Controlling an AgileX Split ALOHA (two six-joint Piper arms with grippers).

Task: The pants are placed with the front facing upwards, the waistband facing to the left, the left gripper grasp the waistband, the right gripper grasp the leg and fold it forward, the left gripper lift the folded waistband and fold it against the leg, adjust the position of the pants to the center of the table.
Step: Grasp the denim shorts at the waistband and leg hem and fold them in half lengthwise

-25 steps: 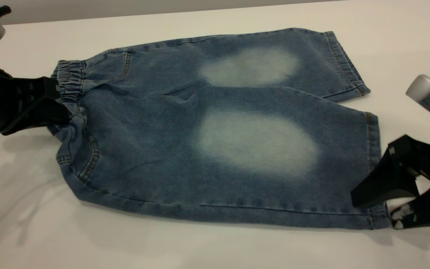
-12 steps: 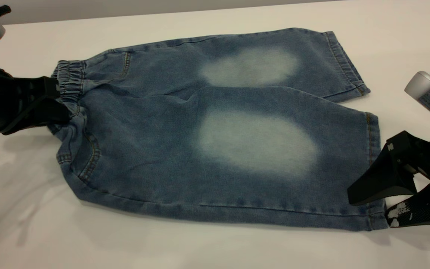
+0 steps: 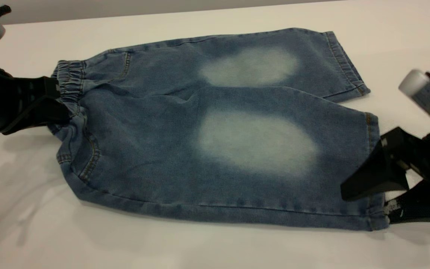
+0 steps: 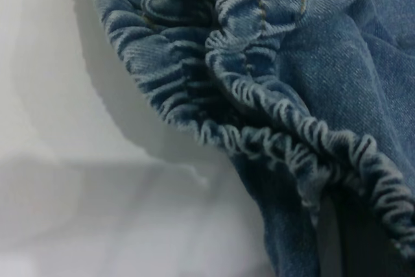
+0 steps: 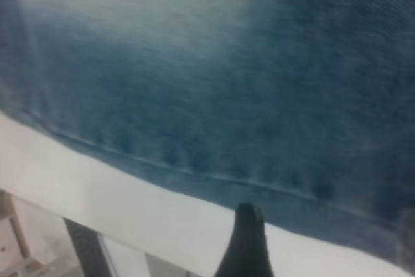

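Next, my right gripper grips the pants by the hem corner at the side seam [image 3: 377, 222], to fold the near leg forward onto the other leg [image 3: 262, 65].
The blue denim pants [image 3: 215, 123] lie flat on the white table [image 3: 200, 246], with two pale oval patches facing up. The gathered waistband [image 3: 69, 80] is at the left and the leg hems at the right. My left gripper [image 3: 56, 110] is shut on the waistband [image 4: 259, 115], which bunches and lifts slightly at the jaws. My right gripper [image 3: 366, 204] is open at the near leg's hem corner [image 3: 373, 175]. Its upper finger [image 3: 368, 179] is over the denim and its speckled lower finger [image 3: 409, 211] is low by the hem edge. The right wrist view shows one fingertip [image 5: 245, 241] just short of the denim edge [image 5: 227, 95].
The far leg's hem [image 3: 345, 65] lies at the back right. Bare tabletop surrounds the pants on the near side and at the left [image 4: 65, 160]. The table's back edge [image 3: 125, 15] runs along the top.
The right gripper has moved left and slightly up, so its upper finger now overlaps the near leg's hem. The left gripper and the pants have not moved.
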